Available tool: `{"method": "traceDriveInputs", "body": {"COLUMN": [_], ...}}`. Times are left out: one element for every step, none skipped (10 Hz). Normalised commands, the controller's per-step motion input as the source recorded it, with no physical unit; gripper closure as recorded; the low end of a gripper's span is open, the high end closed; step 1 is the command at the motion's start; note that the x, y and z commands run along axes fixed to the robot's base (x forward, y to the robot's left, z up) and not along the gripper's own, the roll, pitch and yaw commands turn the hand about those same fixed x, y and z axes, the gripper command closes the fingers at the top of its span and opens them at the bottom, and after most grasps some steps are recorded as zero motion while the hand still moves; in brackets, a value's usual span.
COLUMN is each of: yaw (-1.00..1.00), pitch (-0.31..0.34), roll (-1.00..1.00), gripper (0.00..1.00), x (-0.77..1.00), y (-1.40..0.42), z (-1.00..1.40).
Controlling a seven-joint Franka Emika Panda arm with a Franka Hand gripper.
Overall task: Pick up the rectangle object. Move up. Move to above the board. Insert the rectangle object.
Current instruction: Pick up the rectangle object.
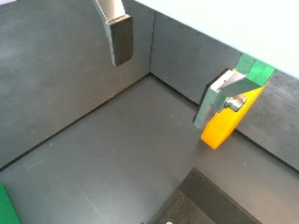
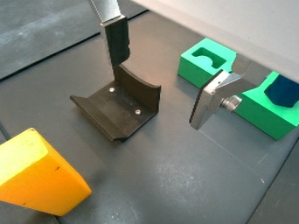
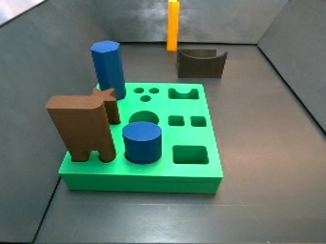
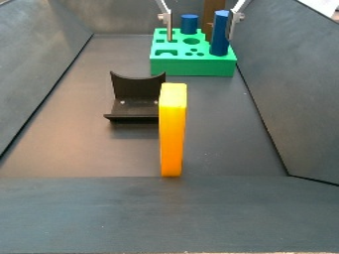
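I need to grab the orange-yellow block by its top end (image 3: 173,5) next, so its lower end stays free to go into the slot in the green board (image 3: 204,167).
The rectangle object (image 4: 172,129) is a tall orange-yellow block standing upright on the dark floor, away from the board. It also shows in a side view (image 3: 173,26) and in both wrist views (image 1: 219,129) (image 2: 38,171). The green board (image 3: 204,167) (image 4: 192,67) holds blue posts and a brown block. Parts of the board show in a wrist view (image 2: 201,63). My gripper (image 1: 163,87) (image 2: 158,92) is open and empty, raised above the floor near the fixture and apart from the block. Its silver fingers (image 4: 165,15) show at the far end above the board.
The dark fixture (image 3: 200,63) (image 4: 133,96) (image 2: 117,109) stands between the board and the block. A tall blue hexagonal post (image 3: 107,65), a short blue cylinder (image 3: 141,143) and a brown notched block (image 3: 79,129) sit in the board. Grey walls enclose the floor.
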Motion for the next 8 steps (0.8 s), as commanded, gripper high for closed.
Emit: {"method": "traceDriveInputs", "body": {"yaw": [0.0,0.0,-0.1,-0.08,-0.03,-0.06,-0.06,0.0], "pitch": [0.013,0.0,0.0,0.0,-0.033,-0.057,-0.066,-0.099], "roll": [0.0,0.0,-0.16,-0.19,-0.25,-0.26,-0.28,-0.35], "gripper": [0.0,0.0,0.0,0.0,0.0,0.0,0.0,0.0], "x": [0.0,0.07,0.46,0.4,0.46,0.53,0.59,0.41], "y": [0.0,0.0,0.71,0.75,0.72,0.67,0.63,0.78], "z": [0.0,-0.07,-0.07,0.0,0.0,0.0,0.0,0.0]}}
